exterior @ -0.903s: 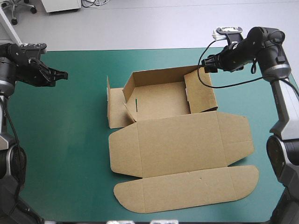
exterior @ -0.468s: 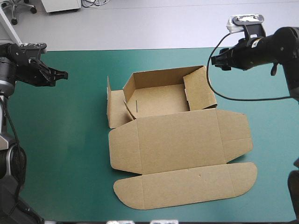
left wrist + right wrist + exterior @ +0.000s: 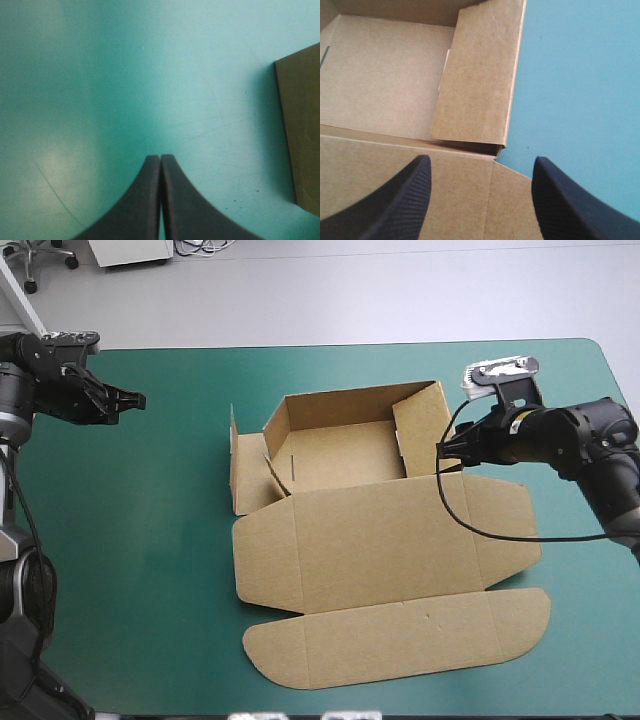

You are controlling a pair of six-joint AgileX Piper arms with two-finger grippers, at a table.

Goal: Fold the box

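Note:
My right gripper grabs the brown box's side [image 3: 475, 75] by its folded top edge [image 3: 516, 75] next, to fold the box.
The brown box [image 3: 370, 510] lies mid-table as an open tray with its back and right walls raised, its left wall flap [image 3: 245, 475] splayed outward, and its lid [image 3: 390, 590] flat toward the near edge. My right gripper [image 3: 445, 448] hovers open just outside the tray's right wall, above the lid's corner; in the right wrist view that folded right wall [image 3: 480, 80] stands ahead of the open right gripper [image 3: 480, 187]. Far to the left, my left gripper [image 3: 138, 400] is shut over bare cover, and the left gripper [image 3: 161, 162] shows a box edge [image 3: 300, 130] off to one side.
Teal-green cover [image 3: 140, 570] surrounds the box on all sides, widest on the left. The table's far edge [image 3: 330, 343] runs just beyond the box.
My right arm has swung level toward the near side, from above the tray's far right corner to beside its right wall. The left arm has not moved.

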